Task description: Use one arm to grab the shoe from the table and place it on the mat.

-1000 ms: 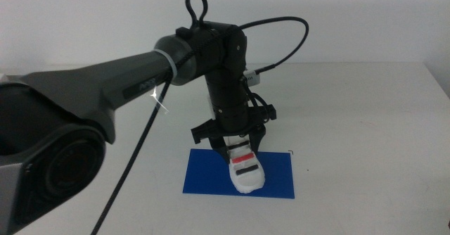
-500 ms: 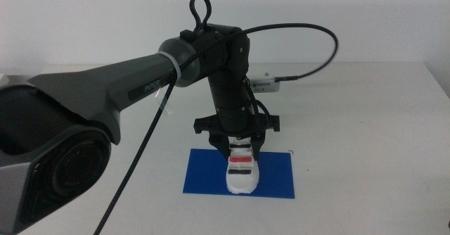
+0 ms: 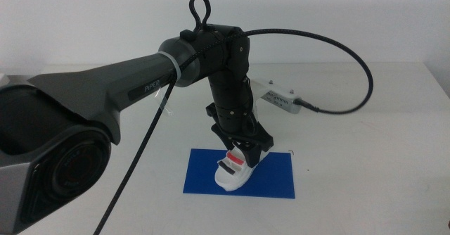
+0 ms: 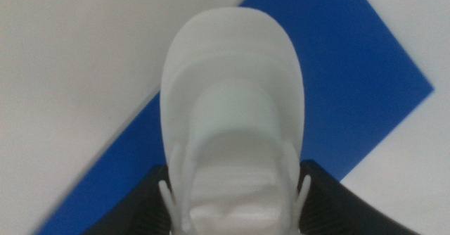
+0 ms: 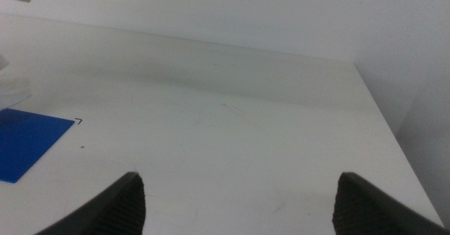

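Note:
The white shoe slants, its toe (image 3: 228, 181) (image 4: 232, 31) toward the blue mat's front edge, so my left gripper should line the shoe up with the mat's length and lower it about 2 cm before opening.
The left arm (image 3: 140, 87) reaches in from the left and points down over the blue mat (image 3: 274, 179). My left gripper (image 3: 242, 153) is shut on the white shoe (image 3: 234, 173), with a jaw on each side of its middle. The shoe, with red and black straps, sits low on the mat's middle, toe toward the front left. I cannot tell whether its sole touches the mat. The left wrist view shows the shoe (image 4: 232, 115) between the jaws (image 4: 235, 210) over the mat (image 4: 351, 73). My right gripper (image 5: 242, 189) is open and empty over the bare table (image 5: 232, 143), out of the middle view.
The white wrist camera box (image 3: 280, 98) sticks out behind the arm, and a black cable (image 3: 351, 59) loops over the table's back right. The mat's corner (image 5: 28, 147) shows in the right wrist view. The table's right edge (image 5: 383, 122) is close to the right gripper.
The left wrist has twisted while holding the shoe, turning its toe toward the front left. The wrist camera box and cable have swung out to the right. The right arm has not moved.

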{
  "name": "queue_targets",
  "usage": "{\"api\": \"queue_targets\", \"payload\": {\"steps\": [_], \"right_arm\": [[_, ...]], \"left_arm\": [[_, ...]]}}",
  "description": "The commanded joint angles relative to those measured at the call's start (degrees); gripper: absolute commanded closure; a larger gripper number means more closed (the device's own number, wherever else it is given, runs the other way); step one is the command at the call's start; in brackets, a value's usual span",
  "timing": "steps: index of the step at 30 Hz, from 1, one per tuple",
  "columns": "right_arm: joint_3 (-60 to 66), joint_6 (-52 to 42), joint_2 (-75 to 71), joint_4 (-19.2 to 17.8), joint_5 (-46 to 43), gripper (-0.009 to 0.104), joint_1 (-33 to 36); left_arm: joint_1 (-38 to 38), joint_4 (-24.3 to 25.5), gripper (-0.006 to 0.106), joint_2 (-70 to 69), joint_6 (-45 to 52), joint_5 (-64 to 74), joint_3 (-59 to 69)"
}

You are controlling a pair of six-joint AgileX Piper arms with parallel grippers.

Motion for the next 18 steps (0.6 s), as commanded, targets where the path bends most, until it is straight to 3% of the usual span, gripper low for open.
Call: {"api": "queue_targets", "payload": {"steps": [1,11,15,18], "right_arm": [[0.3,-0.6,0.2,-0.6,-4.2,0.017,-0.1],[0.3,-0.6,0.2,-0.6,-4.2,0.017,-0.1],[0.3,-0.6,0.2,-0.6,-4.2,0.017,-0.1],[0.3,-0.6,0.2,-0.6,-4.2,0.017,-0.1]], "left_arm": [[-0.3,-1.6,0.100,-4.0,5.7,5.1,-1.7],[-0.3,-3.1,0.100,-4.0,40.6,5.1,-1.7],[-0.3,-2.5,0.100,-4.0,47.3,5.1,-1.7],[-0.3,-1.1,0.100,-4.0,47.2,5.1,-1.7]]}}
